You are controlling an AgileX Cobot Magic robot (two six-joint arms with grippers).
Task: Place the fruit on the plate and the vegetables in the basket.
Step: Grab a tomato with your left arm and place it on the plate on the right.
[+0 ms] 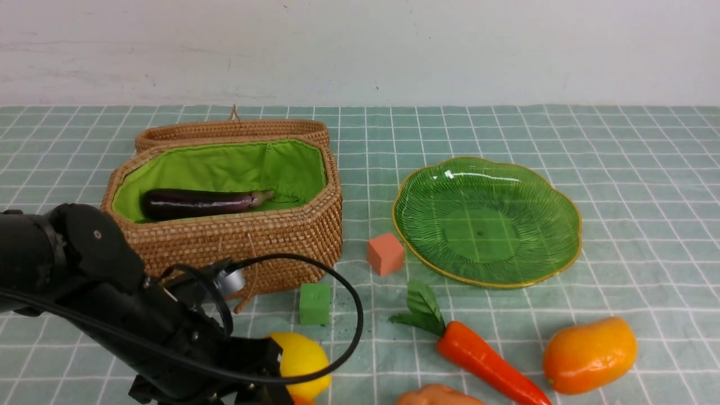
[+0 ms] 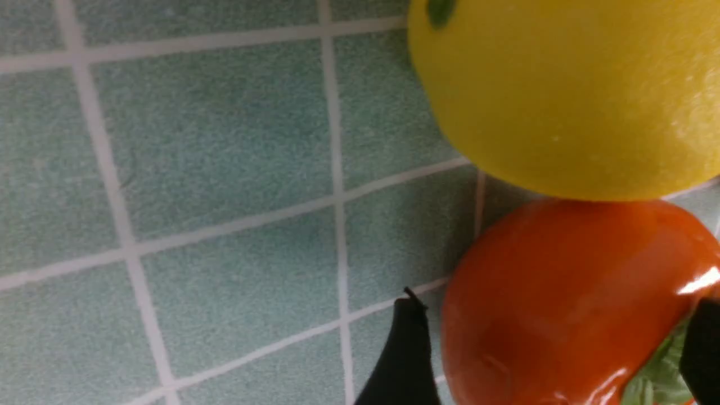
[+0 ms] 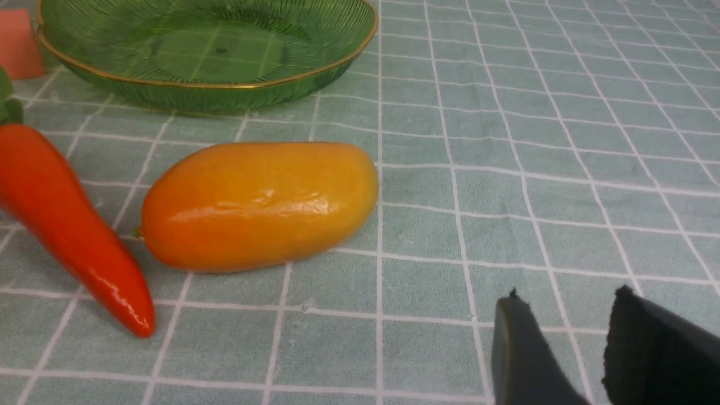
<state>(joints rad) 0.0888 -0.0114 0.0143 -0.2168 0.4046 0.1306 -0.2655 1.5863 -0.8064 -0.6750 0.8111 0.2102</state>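
Observation:
I will use my left gripper to grab the round orange-red fruit by its sides clear of the lemon, since the lemon is touching the fruit.
In the left wrist view my left gripper stands open, its black fingers on either side of the round orange-red fruit on the cloth, a narrow gap showing on one side. The yellow lemon touches that fruit. The dark eggplant lies in the open wicker basket. The green glass plate holds nothing. The carrot, mango and potato lie near the front. My right gripper is open over bare cloth, right of the mango.
A salmon cube sits between basket and plate, and a green cube in front of the basket. My left arm with its looping cable fills the front left. The basket lid lies folded back behind it.

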